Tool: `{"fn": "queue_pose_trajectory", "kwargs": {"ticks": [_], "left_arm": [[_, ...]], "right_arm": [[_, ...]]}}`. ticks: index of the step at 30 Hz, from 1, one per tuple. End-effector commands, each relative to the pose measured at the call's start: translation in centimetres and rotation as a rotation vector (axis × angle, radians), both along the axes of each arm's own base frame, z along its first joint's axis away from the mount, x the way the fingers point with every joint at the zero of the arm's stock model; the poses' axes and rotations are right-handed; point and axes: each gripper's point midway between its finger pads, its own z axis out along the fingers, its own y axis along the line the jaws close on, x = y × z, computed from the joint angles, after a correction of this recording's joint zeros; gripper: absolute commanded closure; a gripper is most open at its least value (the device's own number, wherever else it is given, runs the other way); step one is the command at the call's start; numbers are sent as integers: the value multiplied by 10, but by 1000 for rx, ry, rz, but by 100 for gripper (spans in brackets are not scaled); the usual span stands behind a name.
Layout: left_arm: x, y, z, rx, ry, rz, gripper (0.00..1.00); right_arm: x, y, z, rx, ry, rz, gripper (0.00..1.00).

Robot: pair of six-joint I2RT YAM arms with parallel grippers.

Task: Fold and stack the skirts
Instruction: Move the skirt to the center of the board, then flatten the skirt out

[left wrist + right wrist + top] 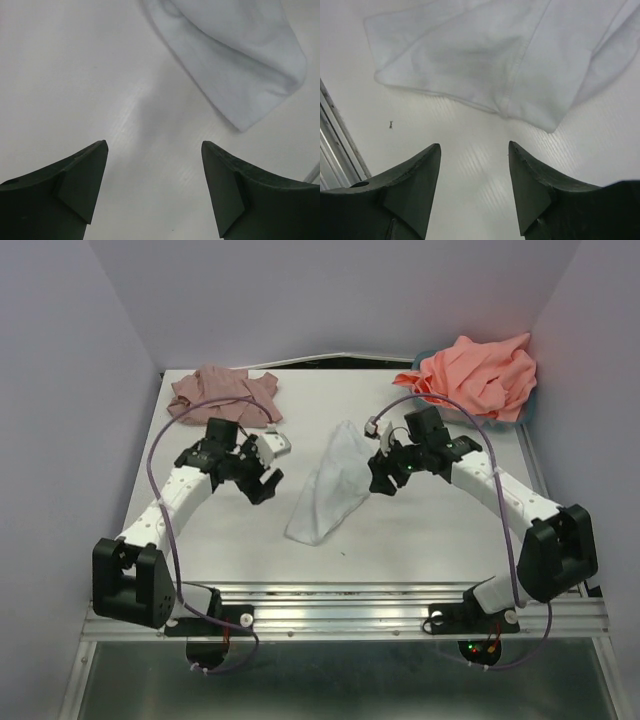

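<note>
I should next grab the white-blue skirt's near corner (367, 493) (545, 123) beside the skirt's seam with my right gripper, so that both grippers can then stretch the white-blue skirt for folding.
A pale white-blue skirt (330, 485) lies folded long and narrow in the middle of the table, also seen in the left wrist view (235, 55) and the right wrist view (510, 55). A dusty mauve-pink skirt (222, 395) lies crumpled at the back left. Coral-salmon cloth (480, 375) is heaped at the back right. My left gripper (262, 483) hangs open left of the white skirt, nothing between its fingers (80, 185). My right gripper (381, 480) stands open at the skirt's right edge, empty, above bare table (475, 165).
A teal basket (527, 405) peeks out under the coral heap at the back right corner. The table's front edge with its metal rail (340, 600) runs along the bottom. Grey walls close in the left, back and right sides.
</note>
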Motion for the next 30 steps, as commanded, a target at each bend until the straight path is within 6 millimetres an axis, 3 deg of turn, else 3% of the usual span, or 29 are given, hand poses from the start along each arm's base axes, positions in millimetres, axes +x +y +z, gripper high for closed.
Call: {"fn": "queue_pose_trajectory", "kwargs": {"ticks": [1,2,4,10,13,18,27,30], "left_arm": [[-54,-21,-20,146,-70,-298,14],[-70,-22,-39,176,-47,-345,14],[-87,-30,-50,243,-90,-459,14],[-102,-40,-57,246,-154,-643,15],[-104,-45,-60,229,-143,-674,15],[-97,-50,-60,222,-109,-655,16],[-89,-55,-60,204,-105,-615,16],[-82,-57,-62,210,-111,-603,16]], "right_arm": [[7,-27,-9,-143,-231,76,39],[11,-30,-12,-161,-274,86,39],[24,-29,-15,-181,-394,133,39],[49,-17,-36,-249,-607,369,42],[58,-11,-42,-270,-724,463,45],[58,-9,-71,-321,-783,620,47],[44,-19,-123,-375,-720,749,48],[44,-21,-131,-389,-705,758,53]]}}
